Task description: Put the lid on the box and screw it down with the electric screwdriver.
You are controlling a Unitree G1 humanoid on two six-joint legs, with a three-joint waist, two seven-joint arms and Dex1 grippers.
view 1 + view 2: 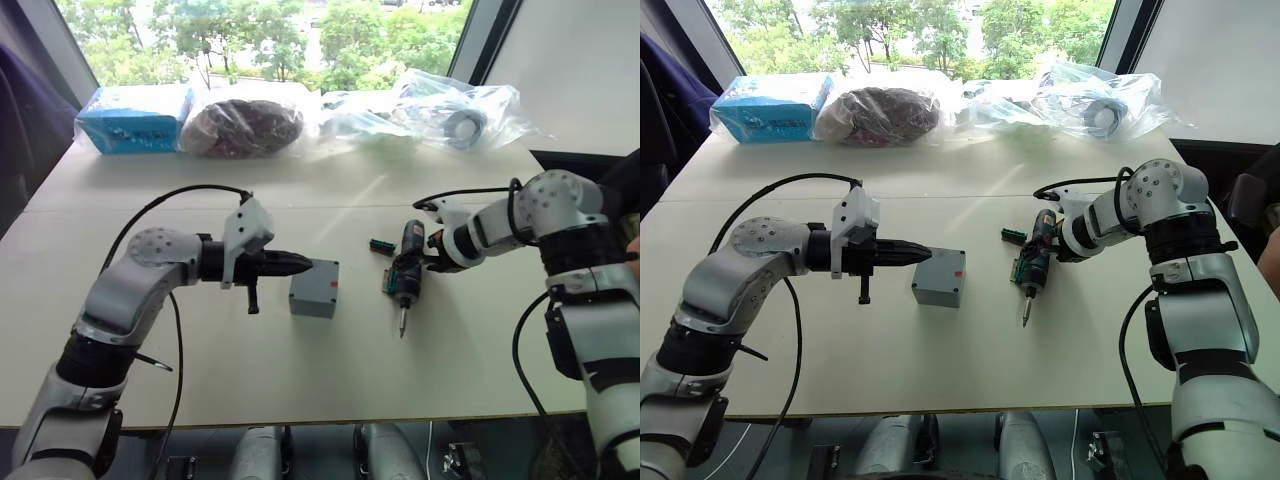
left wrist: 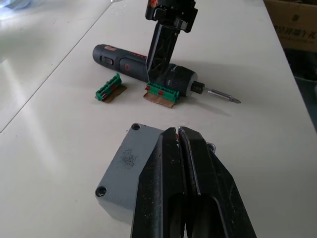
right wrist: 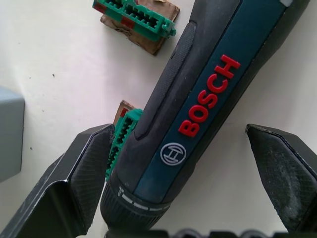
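My right gripper should grab the screwdriver by its dark body (image 1: 411, 250) (image 3: 190, 106). The electric screwdriver's bit must stay free to drive the lid's screws.
The grey box (image 1: 313, 297) stands mid-table, its top closed by the flat grey lid (image 2: 124, 161), which has holes at its corners. My left gripper (image 1: 306, 263) is shut with nothing between its fingers, its tips over the lid (image 2: 178, 131). The electric screwdriver (image 1: 406, 268) lies flat on the table to the right of the box, bit pointing toward the front edge. My right gripper (image 3: 185, 148) is open and straddles the screwdriver's dark body (image 3: 198, 99), one finger on each side, apart from it.
Two small green connector blocks (image 2: 109, 88) (image 2: 162, 91) lie beside the screwdriver. A blue carton (image 1: 135, 117) and plastic bags (image 1: 245, 125) (image 1: 440, 112) line the table's far edge.
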